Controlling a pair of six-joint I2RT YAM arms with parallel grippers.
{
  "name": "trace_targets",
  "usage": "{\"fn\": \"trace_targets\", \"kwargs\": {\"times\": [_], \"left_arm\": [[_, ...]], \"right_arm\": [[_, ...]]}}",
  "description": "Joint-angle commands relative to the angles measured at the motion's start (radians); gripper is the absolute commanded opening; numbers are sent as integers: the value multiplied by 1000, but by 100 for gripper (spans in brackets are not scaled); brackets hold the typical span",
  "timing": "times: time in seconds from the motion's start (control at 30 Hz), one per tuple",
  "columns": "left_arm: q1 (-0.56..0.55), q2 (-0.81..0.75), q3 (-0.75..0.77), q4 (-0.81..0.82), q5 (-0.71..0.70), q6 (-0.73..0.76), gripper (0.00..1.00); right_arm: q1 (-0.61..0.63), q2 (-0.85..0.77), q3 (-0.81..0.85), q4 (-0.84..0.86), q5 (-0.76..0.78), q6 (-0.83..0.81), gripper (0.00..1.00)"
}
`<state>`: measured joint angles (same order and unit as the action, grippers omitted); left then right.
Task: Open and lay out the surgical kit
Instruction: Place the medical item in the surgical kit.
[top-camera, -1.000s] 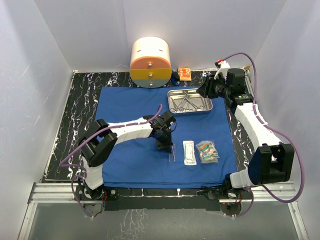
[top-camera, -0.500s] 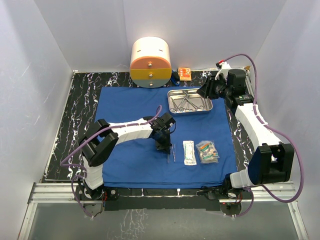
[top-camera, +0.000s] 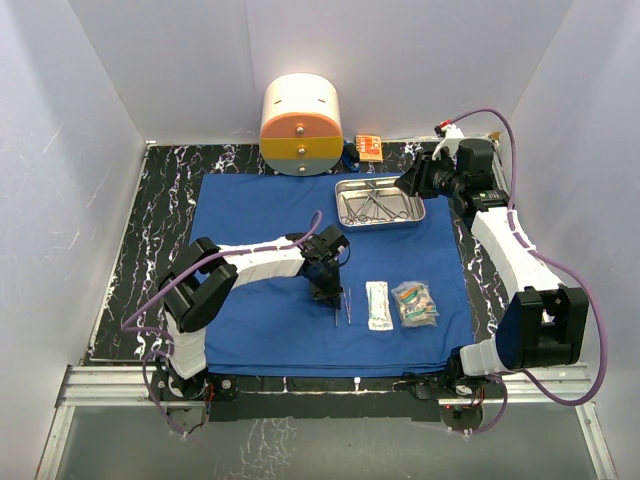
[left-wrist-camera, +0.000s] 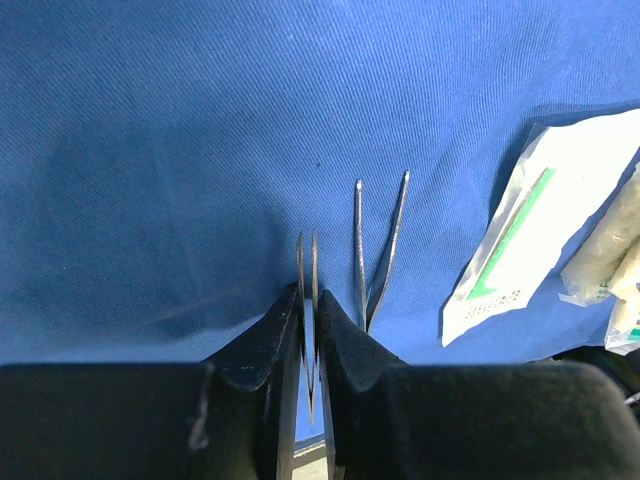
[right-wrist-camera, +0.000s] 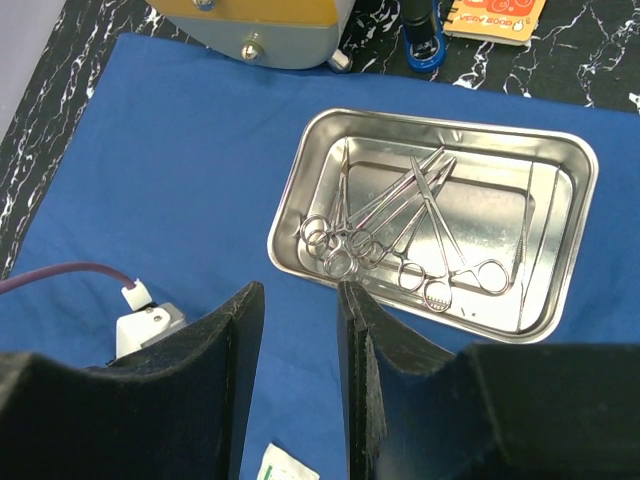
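My left gripper opens next, since its fingers hold the tweezers (top-camera: 336, 317) (left-wrist-camera: 315, 265) flat along the blue cloth beside the second pair, so the tweezers would rest.
The royal-blue cloth (top-camera: 250, 220) lies spread flat on the table. My left gripper (top-camera: 331, 298) hangs low over it, shut on a thin pair of tweezers (left-wrist-camera: 307, 262) whose tips point away over the cloth. A second pair of tweezers (left-wrist-camera: 375, 250) lies just to their right. A white packet and a clear packet (top-camera: 378, 305) (top-camera: 415, 303) lie right of that. The steel tray (right-wrist-camera: 575, 240) at the back right holds several ring-handled forceps and scissors (right-wrist-camera: 400, 230). My right gripper (right-wrist-camera: 300, 295) hovers open at the back-right corner of the tray, with nothing between its fingers.
A round cream-and-orange drawer container (top-camera: 300, 125) stands at the back behind the cloth. Beside it are a small orange notebook (top-camera: 368, 147) and a small blue object (right-wrist-camera: 425, 45). White walls close in the black marbled table (top-camera: 160, 230).
The left wrist has edged slightly to the left with the tweezers. The right arm has barely moved.
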<state>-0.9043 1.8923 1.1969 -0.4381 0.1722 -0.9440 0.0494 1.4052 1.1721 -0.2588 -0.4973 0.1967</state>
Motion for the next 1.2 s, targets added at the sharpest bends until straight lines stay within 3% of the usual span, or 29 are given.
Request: {"fn": "trace_targets", "kwargs": {"times": [0.0, 1.17], "left_arm": [[2, -3, -40, -25, -4, -13, 11], [2, -28, -79, -24, 9, -28, 23]], "right_arm": [[-8, -35, 4, 56, -15, 14, 34], [-11, -18, 17, 47, -15, 15, 34]]}}
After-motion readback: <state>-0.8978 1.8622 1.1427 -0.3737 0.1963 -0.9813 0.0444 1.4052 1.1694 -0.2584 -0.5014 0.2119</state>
